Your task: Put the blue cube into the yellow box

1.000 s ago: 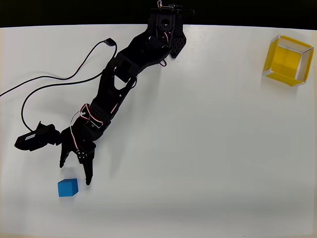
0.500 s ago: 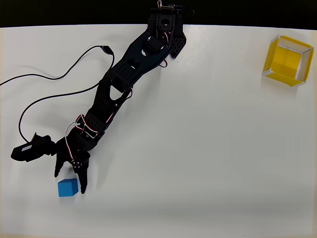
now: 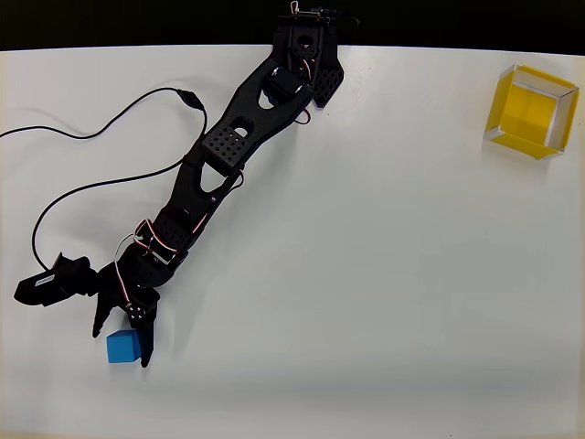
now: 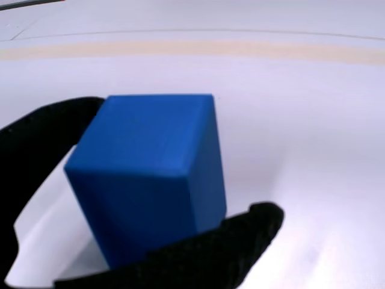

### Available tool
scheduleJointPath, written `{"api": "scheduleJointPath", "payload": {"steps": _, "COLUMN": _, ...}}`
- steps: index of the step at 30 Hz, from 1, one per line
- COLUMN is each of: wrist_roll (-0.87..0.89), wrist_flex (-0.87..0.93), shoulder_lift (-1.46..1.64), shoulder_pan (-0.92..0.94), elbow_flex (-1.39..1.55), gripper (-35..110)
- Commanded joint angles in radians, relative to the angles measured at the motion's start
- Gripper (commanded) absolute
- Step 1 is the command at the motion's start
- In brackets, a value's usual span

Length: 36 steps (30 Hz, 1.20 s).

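The blue cube (image 3: pixel 124 347) needs to go into the yellow box (image 3: pixel 531 112), so my gripper needs to pick it up by its opposite sides next.
The blue cube (image 3: pixel 124 347) lies on the white table near the front left in the overhead view. My black gripper (image 3: pixel 121 347) is open and straddles it, one finger off the cube's upper left corner and the other along its right side. In the wrist view the blue cube (image 4: pixel 150 174) looms large between the two black fingers (image 4: pixel 36 138), and a strip of table shows between the left finger and the cube. The yellow box (image 3: pixel 531 112) stands far away at the back right, tilted a little, with nothing visible inside.
A black cable (image 3: pixel 101 137) loops over the table's left part behind the arm. The arm's base (image 3: pixel 306 50) sits at the back edge. A black camera module (image 3: pixel 50 281) sticks out to the left of the wrist.
The arm has stretched forward and to the left. The open fingers went from just behind and beside the cube to either side of it. The cube has not moved.
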Motion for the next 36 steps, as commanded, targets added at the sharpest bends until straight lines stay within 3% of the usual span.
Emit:
{"api": "scheduleJointPath", "payload": {"steps": 1, "wrist_roll": -0.015, "wrist_flex": -0.014, "shoulder_lift": 0.066, "shoulder_pan": -0.005, "elbow_flex": -0.144, "gripper": 48}}
{"api": "scheduleJointPath", "payload": {"steps": 36, "wrist_roll": -0.106, "wrist_flex": -0.058, "shoulder_lift": -0.037, "shoulder_pan": -0.018, "elbow_flex": -0.221, "gripper": 27}}
